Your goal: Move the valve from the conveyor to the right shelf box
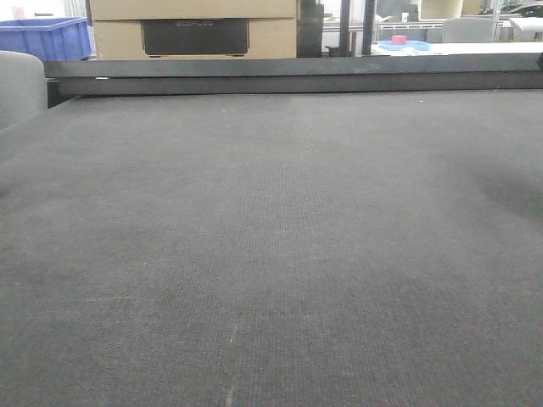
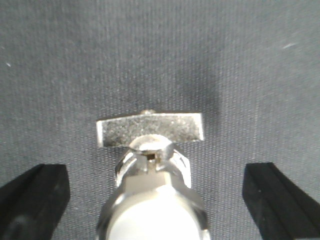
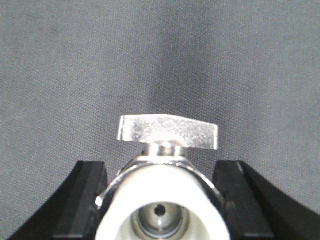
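Note:
The left gripper grabs the valve's body below the flat handle next, to move the valve from the conveyor.
The conveyor, a wide dark grey woven belt with a black rail at its far edge, fills the front view; no valve or gripper shows there. In the left wrist view a shiny metal valve with a flat handle lies on the belt between my left gripper's wide-open black fingers, which stand well clear of it. In the right wrist view my right gripper has its fingers pressed against both sides of a valve, handle up. The shelf box is out of view.
Beyond the rail stand a blue crate at the far left, a cardboard box with a black unit, and a white table with a small red item. A grey rounded object sits at the belt's left edge.

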Controlling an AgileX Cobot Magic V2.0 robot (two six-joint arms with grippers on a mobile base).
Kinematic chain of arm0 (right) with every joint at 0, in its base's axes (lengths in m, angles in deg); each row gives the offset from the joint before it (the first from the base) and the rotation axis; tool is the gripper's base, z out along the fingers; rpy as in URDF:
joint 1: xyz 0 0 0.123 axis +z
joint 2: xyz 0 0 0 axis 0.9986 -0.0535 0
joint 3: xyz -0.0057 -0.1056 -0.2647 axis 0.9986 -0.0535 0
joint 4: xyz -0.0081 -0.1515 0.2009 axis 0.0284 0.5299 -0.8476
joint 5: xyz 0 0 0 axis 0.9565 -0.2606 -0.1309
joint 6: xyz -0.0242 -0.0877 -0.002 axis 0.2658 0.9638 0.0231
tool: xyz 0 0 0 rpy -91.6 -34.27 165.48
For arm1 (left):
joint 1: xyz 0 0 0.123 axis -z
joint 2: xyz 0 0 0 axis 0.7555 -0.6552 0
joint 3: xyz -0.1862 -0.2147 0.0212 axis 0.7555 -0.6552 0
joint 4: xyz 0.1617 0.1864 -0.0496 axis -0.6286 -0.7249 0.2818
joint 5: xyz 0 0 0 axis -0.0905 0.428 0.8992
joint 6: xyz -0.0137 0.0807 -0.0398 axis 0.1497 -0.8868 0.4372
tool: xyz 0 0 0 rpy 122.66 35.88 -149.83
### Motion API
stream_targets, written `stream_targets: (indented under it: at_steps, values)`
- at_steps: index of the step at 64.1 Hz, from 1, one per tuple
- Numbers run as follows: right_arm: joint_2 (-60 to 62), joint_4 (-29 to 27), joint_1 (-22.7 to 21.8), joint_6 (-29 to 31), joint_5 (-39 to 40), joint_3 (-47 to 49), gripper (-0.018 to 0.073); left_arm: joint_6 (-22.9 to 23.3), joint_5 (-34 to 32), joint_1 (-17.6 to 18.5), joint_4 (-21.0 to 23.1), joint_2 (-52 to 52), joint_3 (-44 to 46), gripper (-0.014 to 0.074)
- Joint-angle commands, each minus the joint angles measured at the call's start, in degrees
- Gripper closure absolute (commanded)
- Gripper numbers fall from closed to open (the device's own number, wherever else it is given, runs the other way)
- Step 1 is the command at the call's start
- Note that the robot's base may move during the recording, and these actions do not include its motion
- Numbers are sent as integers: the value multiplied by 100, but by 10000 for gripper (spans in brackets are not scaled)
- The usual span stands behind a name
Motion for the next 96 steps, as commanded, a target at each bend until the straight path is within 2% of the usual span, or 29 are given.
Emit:
stream_targets:
  at_steps: [1, 8, 13, 21, 29, 35, 45, 58, 76, 96]
  values:
    - [122, -4, 5, 37, 152, 35, 721, 42, 107, -27, -7, -42, 56, -4]
    - [122, -4, 5, 37, 147, 35, 721, 42, 177, -27, 28, -42, 56, 16]
    - [122, -4, 5, 37, 147, 35, 721, 42, 201, -27, 37, -42, 56, 88]
    - [122, -4, 5, 37, 147, 35, 721, 42, 265, -27, 37, -30, 56, 374]
    - [122, -4, 5, 37, 147, 35, 721, 42, 338, -27, 37, 70, 78, 713]
    - [122, -4, 5, 37, 147, 35, 721, 42, 443, -27, 63, 212, 165, 708]
    - [122, -4, 5, 37, 160, 47, 721, 42, 443, 24, 354, 600, 338, 708]
    - [296, -4, 5, 37, 210, 226, 721, 42, 429, 266, 435, 1381, 401, 708]
    - [717, -4, 5, 37, 294, 914, 721, 42, 46, 586, 764, 2460, 401, 708]
    - [1176, -4, 5, 37, 307, 1682, 721, 42, -461, 642, 1046, 3618, 401, 708]
